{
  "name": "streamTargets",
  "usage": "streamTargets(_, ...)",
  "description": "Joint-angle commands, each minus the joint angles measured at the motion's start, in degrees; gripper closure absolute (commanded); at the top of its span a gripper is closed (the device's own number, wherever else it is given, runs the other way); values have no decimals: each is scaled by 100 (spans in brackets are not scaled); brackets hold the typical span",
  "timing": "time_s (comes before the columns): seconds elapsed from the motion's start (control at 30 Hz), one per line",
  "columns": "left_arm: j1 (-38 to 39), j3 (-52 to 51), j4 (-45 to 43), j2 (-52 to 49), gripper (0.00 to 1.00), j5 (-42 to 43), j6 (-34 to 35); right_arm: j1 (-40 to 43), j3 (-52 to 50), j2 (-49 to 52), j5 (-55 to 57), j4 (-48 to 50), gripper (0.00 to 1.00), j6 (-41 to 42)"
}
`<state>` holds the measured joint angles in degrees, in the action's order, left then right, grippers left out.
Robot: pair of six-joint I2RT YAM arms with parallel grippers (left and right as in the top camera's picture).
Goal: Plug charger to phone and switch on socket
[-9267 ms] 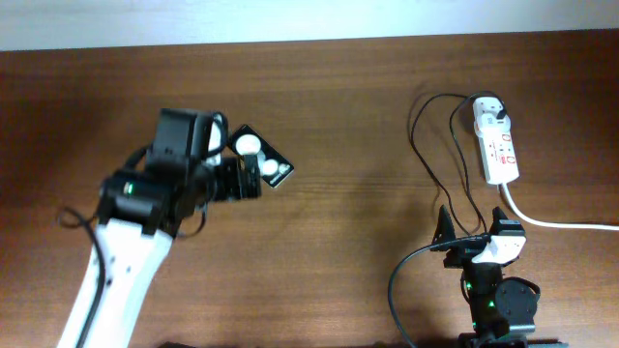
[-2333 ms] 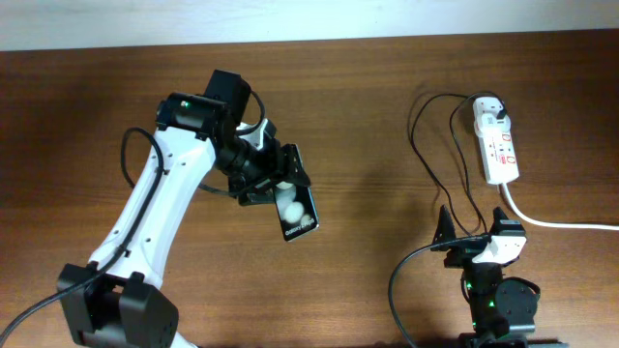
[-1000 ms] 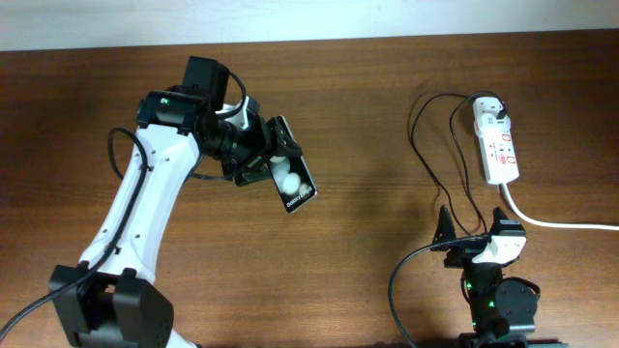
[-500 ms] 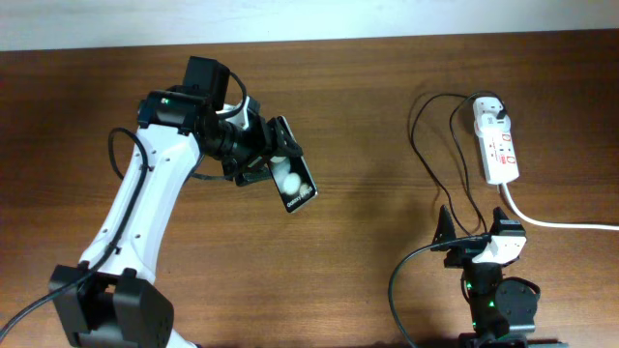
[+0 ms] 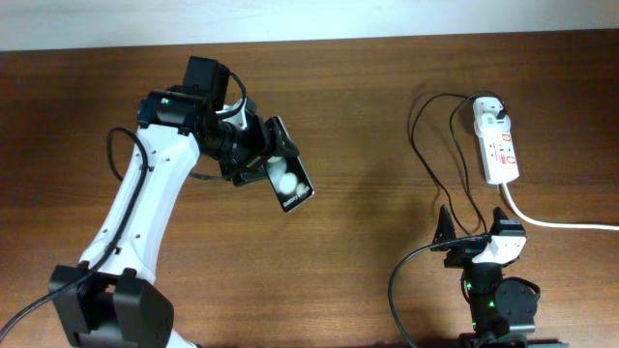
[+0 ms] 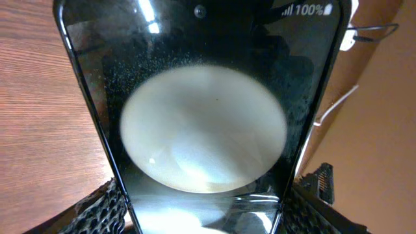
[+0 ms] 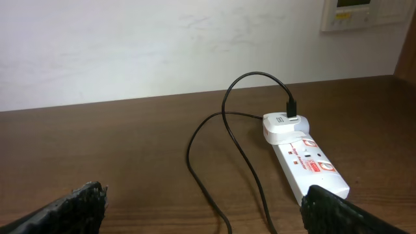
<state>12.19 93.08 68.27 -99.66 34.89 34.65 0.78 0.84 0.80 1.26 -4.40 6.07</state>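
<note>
Next, my right gripper pinches the phone's loose end [image 5: 296, 194] across its thickness, so that my left gripper then re-grips the phone for plugging.
My left gripper [image 5: 263, 158] is shut on the phone [image 5: 289, 180], a black slab with white round spots, held above the table left of centre. In the left wrist view the phone [image 6: 201, 123] fills the frame between my fingers [image 6: 101, 211]. The white socket [image 5: 495, 142] lies at the far right, with the charger's white plug [image 5: 489, 108] in its far end. The thin black charger cable [image 5: 430, 145] loops from there towards my right gripper [image 5: 474, 232]; its tip is hidden. My right gripper is open at the front right. In the right wrist view the socket [image 7: 307, 166] and cable [image 7: 221, 130] lie ahead.
A thick white cord [image 5: 556, 222] runs from the socket off the right edge. The wooden table [image 5: 368, 242] stretches between the two arms. A pale wall [image 7: 162, 45] stands behind the table, with a white panel [image 7: 354, 13] on it.
Since 9.3 s ago my left gripper has lifted the phone from the table left of centre and carried it slightly rightward. In the last second it tilted slightly; the right arm has not moved.
</note>
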Motion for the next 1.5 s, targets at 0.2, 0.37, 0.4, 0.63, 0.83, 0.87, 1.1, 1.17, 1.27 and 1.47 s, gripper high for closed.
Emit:
streamTargets(0.2,-26,-4,-55,2,34,-439,289,37,-52,-26,-2129,149,1,3499)
streamTargets(0.37,-20,-4,-79,2,34,-822,669,37,-52,-26,-4172,175,1,6323)
streamTargets(0.4,-20,-4,-81,2,34,-844,782,37,-52,-26,-4249,170,1,6387)
streamTargets(0.63,-20,-4,-98,2,34,-942,1510,37,-33,-26,-4367,531,10,5757)
streamTargets(0.83,-17,-4,-98,2,35,-579,1657,35,798,562,-4784,527,10,5567)
streamTargets(0.87,-4,-4,-101,2,35,-551,1665,24,973,811,-4800,529,10,5519)
streamTargets(1.1,79,-4,-101,2,34,-380,1725,-1738,2920,4323,-3786,531,5,4100)
streamTargets(1.17,79,-4,-98,2,35,-328,1722,-2625,3460,5237,-2664,535,4,3829)
streamTargets(1.27,79,-4,-96,2,34,-267,1720,-3477,3943,6146,-1169,640,4,3786)
streamTargets(1.47,79,-4,-70,2,35,101,1716,-3945,3995,7600,-807,2341,28,4389)
